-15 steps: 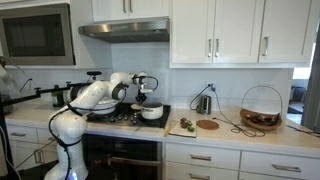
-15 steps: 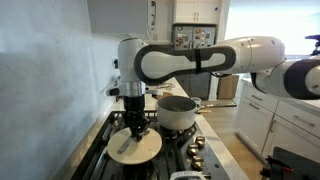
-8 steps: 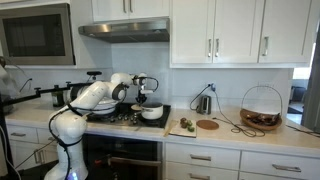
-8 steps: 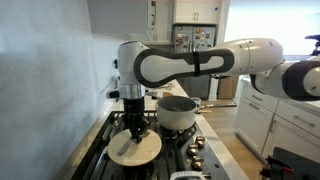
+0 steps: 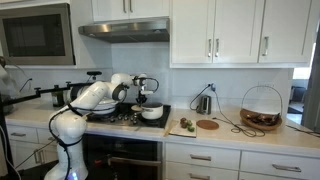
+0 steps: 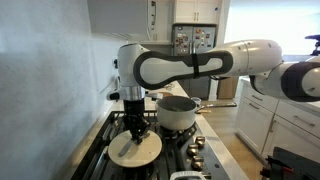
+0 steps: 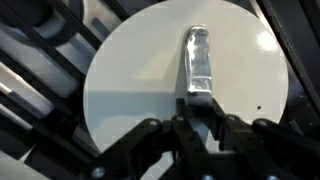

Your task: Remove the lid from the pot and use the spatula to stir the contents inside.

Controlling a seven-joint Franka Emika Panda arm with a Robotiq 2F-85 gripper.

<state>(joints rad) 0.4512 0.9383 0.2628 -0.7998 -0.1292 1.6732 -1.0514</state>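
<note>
The rim of the white lid is flat against the black stove grate. My gripper needs to let go of the lid.
A round white lid [image 7: 140,90] with a shiny metal bar handle [image 7: 198,55] fills the wrist view. My gripper [image 7: 197,100] is shut on the near end of that handle. In an exterior view the gripper [image 6: 134,128] points straight down onto the lid [image 6: 135,150] at the near end of the stove. The lid is over the grates beside the pot, and the pot itself is in plain view. I cannot tell whether the lid rests on the grates or hangs just above. In an exterior view the arm [image 5: 100,95] reaches over the stove. The spatula is on the counter by the cutting board.
The open white pot stands just behind the lid. Black stove grates [image 7: 40,60] surround it, with knobs [image 6: 195,145] along the front. On the counter lie a cutting board [image 5: 182,126] and a wire basket [image 5: 261,108].
</note>
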